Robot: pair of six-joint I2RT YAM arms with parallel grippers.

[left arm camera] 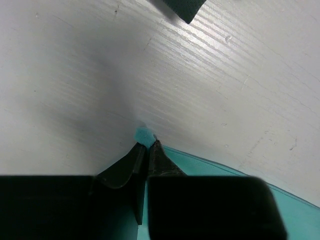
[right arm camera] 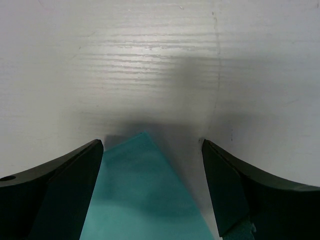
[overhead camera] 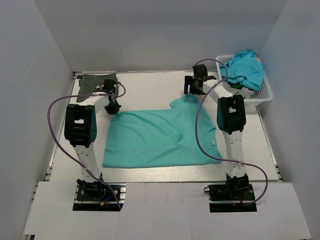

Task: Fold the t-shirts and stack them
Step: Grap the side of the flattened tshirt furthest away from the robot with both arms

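The shirt's corner is between the spread fingers of my right gripper, with the corner's tip near the fingers. My right gripper would hold the corner if it closed now, so it should close.
A teal-green t-shirt lies spread on the table's middle. My left gripper is shut on its far left corner; in the left wrist view a tuft of teal cloth sticks out between the closed fingertips of that gripper. My right gripper is open above the shirt's far right corner. In the right wrist view that corner lies flat between the spread fingers of this gripper, untouched. A dark olive-green folded shirt lies at the far left, its corner showing in the left wrist view.
A white basket at the far right holds a crumpled teal-blue garment. White walls close in the table on three sides. Purple cables loop from both arms.
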